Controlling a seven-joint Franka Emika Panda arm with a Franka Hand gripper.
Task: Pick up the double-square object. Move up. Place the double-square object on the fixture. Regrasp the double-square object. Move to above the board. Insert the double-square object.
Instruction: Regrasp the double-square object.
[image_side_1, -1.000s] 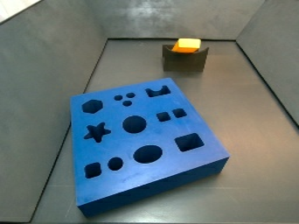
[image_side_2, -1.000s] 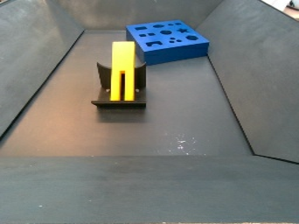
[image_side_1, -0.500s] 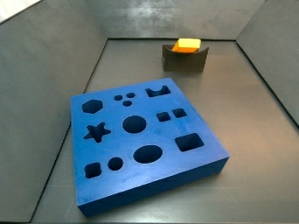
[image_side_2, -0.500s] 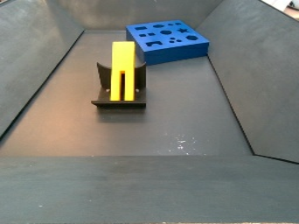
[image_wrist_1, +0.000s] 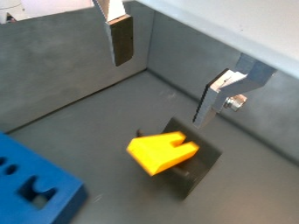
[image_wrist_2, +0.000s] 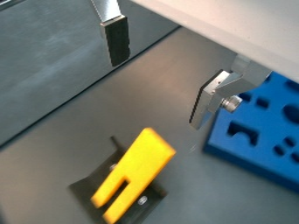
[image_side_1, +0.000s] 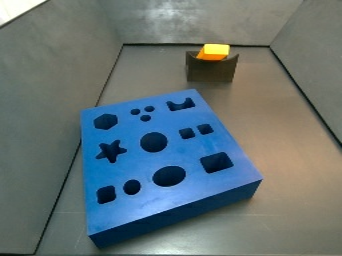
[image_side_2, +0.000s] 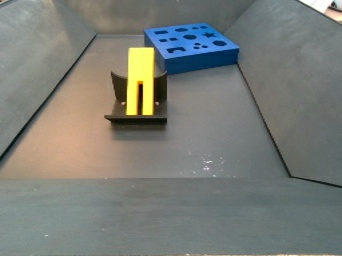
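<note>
My gripper grabs the double-square object by its solid undivided end next, since its twin square pegs then stay free to enter the board (image_side_1: 167, 160).
The yellow-orange double-square object (image_side_2: 140, 78) rests in the dark grey fixture (image_side_2: 136, 112); both side views show it, its end face (image_side_1: 213, 51) poking above the fixture (image_side_1: 211, 68). Both wrist views look down on it (image_wrist_1: 160, 150) (image_wrist_2: 131, 173). My gripper (image_wrist_1: 163, 72) (image_wrist_2: 159, 73) hangs well above it, open, with nothing between the fingers (image_wrist_1: 121, 39) (image_wrist_2: 114, 42). The gripper does not appear in either side view. The blue board (image_side_1: 167, 160) (image_side_2: 194, 45) lies flat on the floor apart from the fixture, its cut-outs unfilled.
Sloped grey walls (image_side_2: 47, 70) (image_side_1: 54, 50) enclose the dark floor (image_side_2: 201, 140) on all sides. A corner of the board (image_wrist_1: 35, 188) (image_wrist_2: 263, 131) shows in both wrist views beside the fixture (image_wrist_1: 193, 171).
</note>
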